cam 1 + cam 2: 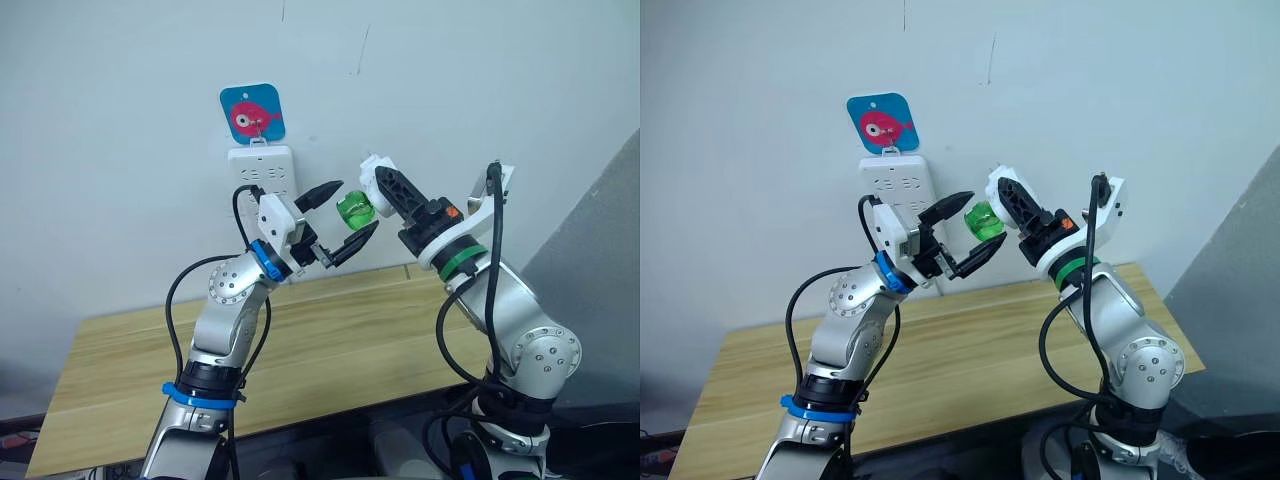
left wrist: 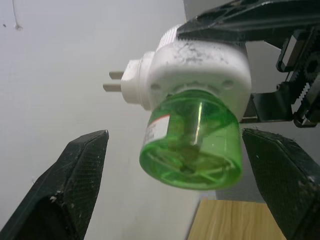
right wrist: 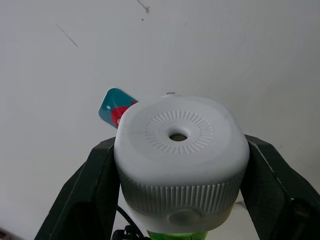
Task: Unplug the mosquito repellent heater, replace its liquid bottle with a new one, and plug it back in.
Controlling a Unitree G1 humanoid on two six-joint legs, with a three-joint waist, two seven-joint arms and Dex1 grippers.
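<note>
My left gripper needs to take the old liquid out of the heater [image 2: 200, 65], so next it should grab the bottle by its green body [image 2: 192, 142].
My right gripper [image 1: 388, 190] is shut on the mosquito repellent heater [image 3: 180, 150], a white rounded unit with a round vent hole [image 3: 176, 136]. It holds the heater in the air in front of the wall. Two metal prongs [image 2: 112, 81] stick out of the heater's side, free of any socket. A green liquid bottle [image 2: 192, 145] hangs from the heater [image 2: 200, 62]. My left gripper [image 1: 356, 208] is open, with one finger [image 2: 70, 185] on each side of the green bottle [image 1: 353, 211], not touching it.
A tall white power strip [image 1: 262, 170] hangs on the wall under a blue square hook with a pink fish [image 1: 252, 112]. A wooden table [image 1: 330, 340] stands below both arms. A grey panel [image 1: 600, 250] rises at the right.
</note>
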